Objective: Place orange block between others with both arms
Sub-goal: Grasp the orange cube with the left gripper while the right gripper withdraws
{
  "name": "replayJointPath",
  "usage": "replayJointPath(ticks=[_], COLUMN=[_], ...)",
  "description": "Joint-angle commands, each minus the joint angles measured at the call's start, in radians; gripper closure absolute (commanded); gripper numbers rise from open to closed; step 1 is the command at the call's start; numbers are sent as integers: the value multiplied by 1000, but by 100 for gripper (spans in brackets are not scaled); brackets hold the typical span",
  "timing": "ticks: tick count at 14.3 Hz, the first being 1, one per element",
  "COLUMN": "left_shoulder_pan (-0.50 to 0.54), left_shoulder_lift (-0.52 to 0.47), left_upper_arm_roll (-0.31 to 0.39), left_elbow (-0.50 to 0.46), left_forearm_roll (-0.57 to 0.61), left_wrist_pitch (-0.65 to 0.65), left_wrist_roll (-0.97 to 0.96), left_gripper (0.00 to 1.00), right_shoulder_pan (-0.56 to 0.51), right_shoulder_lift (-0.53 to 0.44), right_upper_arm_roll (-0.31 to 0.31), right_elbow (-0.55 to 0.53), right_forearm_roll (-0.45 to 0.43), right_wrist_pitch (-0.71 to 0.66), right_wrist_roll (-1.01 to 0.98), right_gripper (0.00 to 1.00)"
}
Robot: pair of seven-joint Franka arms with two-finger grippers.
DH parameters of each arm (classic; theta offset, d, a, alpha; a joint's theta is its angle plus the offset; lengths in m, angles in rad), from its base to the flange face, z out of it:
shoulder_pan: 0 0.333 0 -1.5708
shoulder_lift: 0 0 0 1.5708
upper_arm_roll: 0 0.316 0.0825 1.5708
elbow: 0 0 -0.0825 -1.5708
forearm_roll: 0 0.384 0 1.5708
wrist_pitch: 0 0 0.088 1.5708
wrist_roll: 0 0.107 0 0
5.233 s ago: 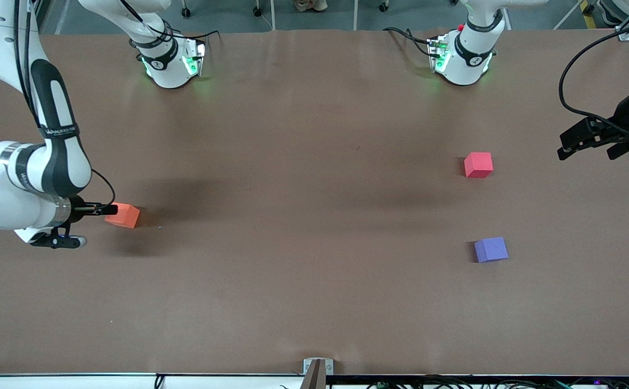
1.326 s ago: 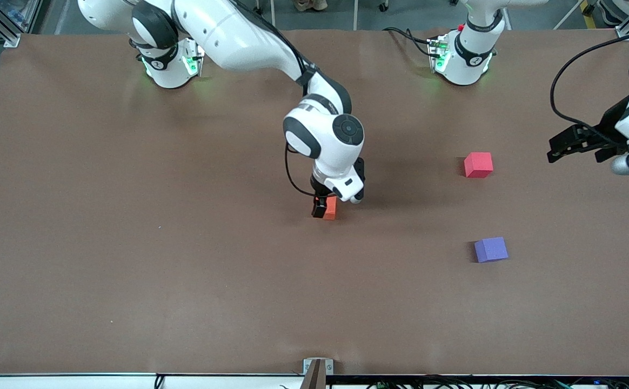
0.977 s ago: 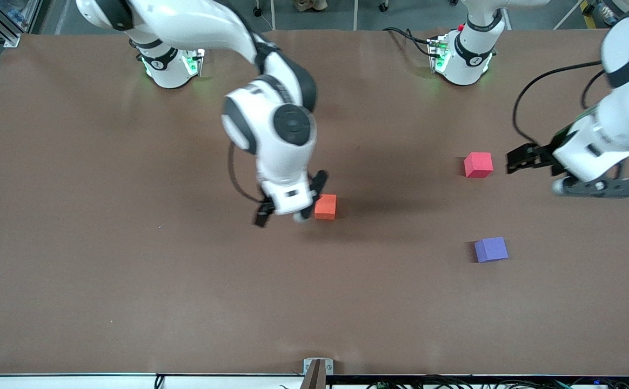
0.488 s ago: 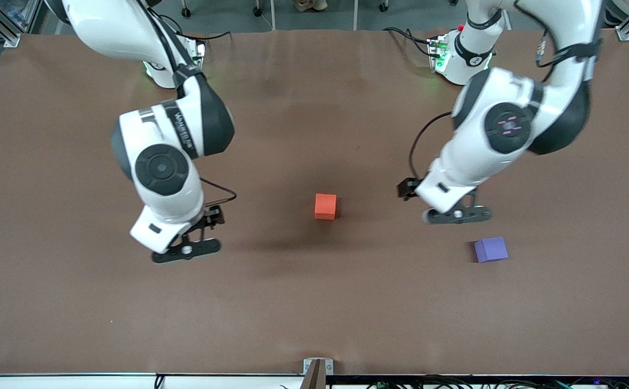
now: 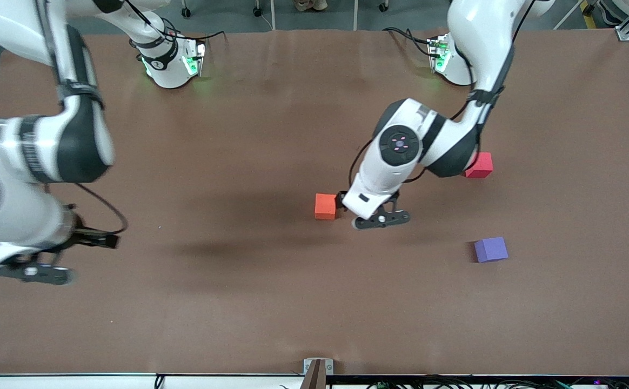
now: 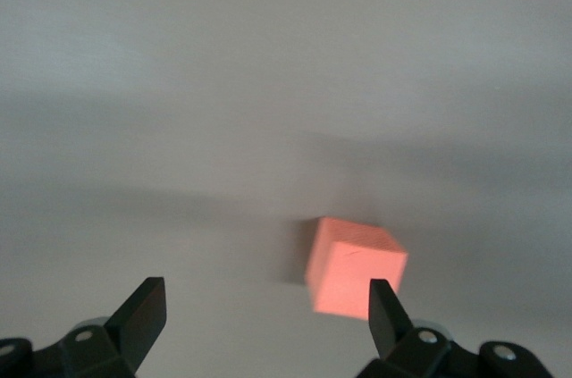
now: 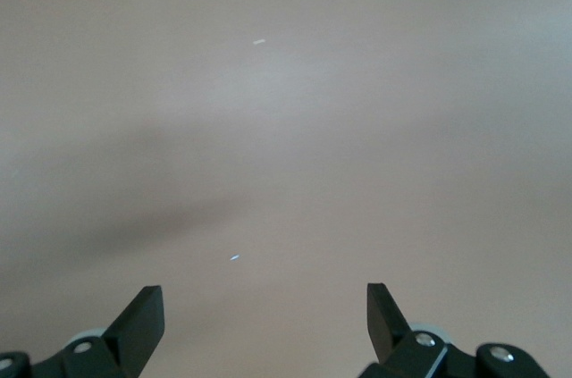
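Observation:
The left gripper grabs the orange block (image 5: 325, 206) by its opposite sides next, to set it between the pinkish-red cube and the purple-blue cube (image 5: 490, 249).
The orange block (image 5: 325, 206) (image 6: 356, 268) sits alone near the middle of the brown table (image 5: 271, 292). My left gripper (image 5: 341, 199) (image 6: 264, 293) is low beside it, on the side toward the left arm's end. It is open and holds nothing; the block lies just ahead of the jaws, close to one finger. The pinkish-red cube (image 5: 481, 165) is partly hidden by the left arm. Nearer the front camera stands the purple-blue cube (image 5: 490, 249). My right gripper (image 5: 110, 240) (image 7: 264, 298) is open and empty over bare table at the right arm's end.
The two green-lit arm bases (image 5: 171, 62) (image 5: 449, 59) and their cables stand along the table edge farthest from the front camera. A small metal bracket (image 5: 318, 367) sits at the edge nearest that camera.
The right arm pulled away from the orange block to its own end of the table. The left arm swung in from its end to beside the block. The block has moved from the right arm's end to near the middle of the table.

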Motion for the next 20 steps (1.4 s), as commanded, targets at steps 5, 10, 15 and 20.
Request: replayJointPath(ticks=[5, 10, 15, 20], left_shoulder_pan=[-99, -127, -145, -154], left_shoulder_lift=[152, 184, 219, 241], left_upper_arm_roll=[21, 19, 21, 21], left_elbow=[57, 54, 55, 55], left_forearm_roll=[71, 155, 189, 229], left_wrist_pitch=[162, 181, 193, 219], left_wrist_roll=[-87, -89, -110, -194], left_gripper=[0, 0, 0, 44], right_shoulder_pan=[-157, -133, -139, -125], right_shoulder_lift=[-324, -425, -432, -441], right_upper_arm_roll=[23, -30, -49, -44], right_elbow=[-281, -332, -329, -352], right_forearm_roll=[183, 196, 196, 193], right_wrist_pitch=[77, 68, 4, 17], right_wrist_roll=[-87, -157, -271, -282], right_gripper=[0, 0, 0, 0])
